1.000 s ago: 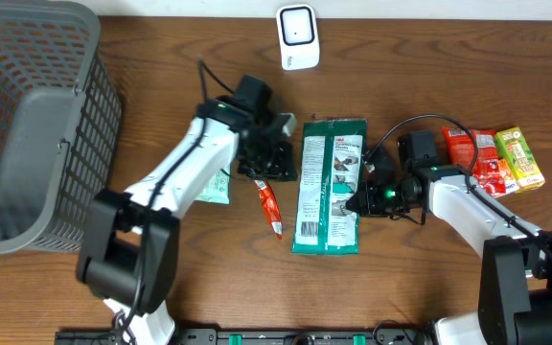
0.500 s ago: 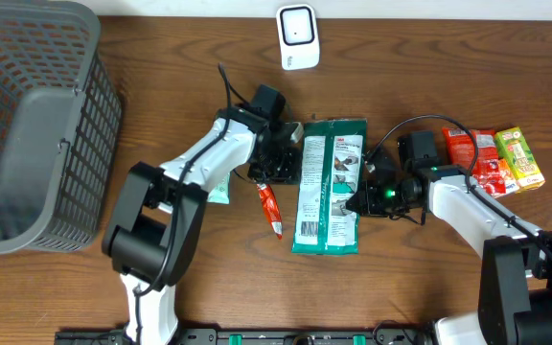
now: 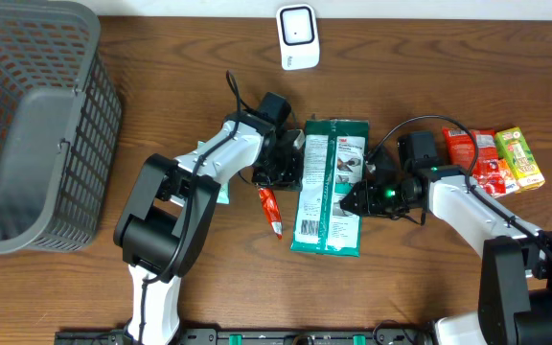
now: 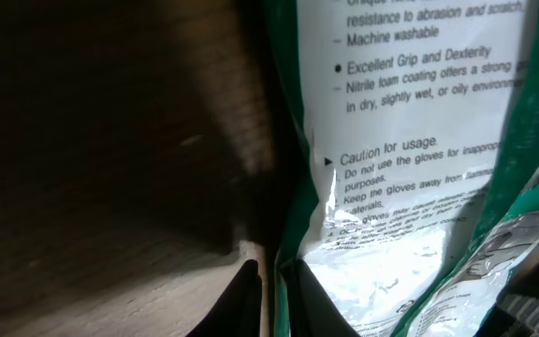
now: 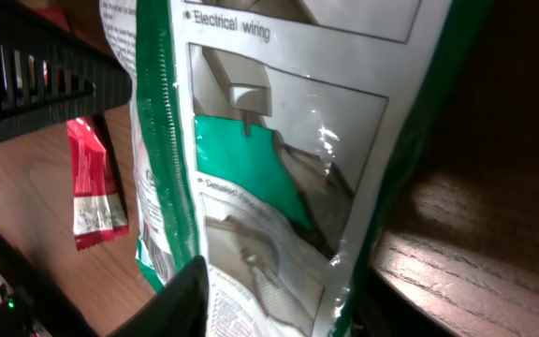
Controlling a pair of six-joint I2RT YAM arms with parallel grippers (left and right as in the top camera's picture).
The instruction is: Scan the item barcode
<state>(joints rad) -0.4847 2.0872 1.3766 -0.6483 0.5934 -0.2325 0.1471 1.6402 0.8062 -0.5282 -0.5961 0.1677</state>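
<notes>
The glove package needs to be grabbed next by its long edge (image 3: 360,194) (image 5: 352,285) opposite the barcode, with my right gripper, so that I can scan the package.
The item, a green and white glove package (image 3: 329,187), lies flat mid-table with its printed side up. My left gripper (image 3: 293,165) is at its upper left edge. In the left wrist view that gripper (image 4: 274,301) is shut, its dark fingers (image 4: 241,300) pinching the package's green border (image 4: 293,234). My right gripper (image 3: 353,199) sits at the package's right edge. In the right wrist view it (image 5: 284,304) stands open, the package (image 5: 269,168) lying between its spread fingers (image 5: 187,298). The white scanner (image 3: 297,36) stands at the table's far edge.
A red sachet (image 3: 269,209) lies just left of the package, and a pale green packet (image 3: 220,187) shows under the left arm. A grey plastic basket (image 3: 32,125) fills the left side. Red and yellow-green snack packets (image 3: 494,158) lie at the right.
My left gripper has moved right to the package's left edge and shut on it. My right gripper, shut before, has opened at the right edge.
</notes>
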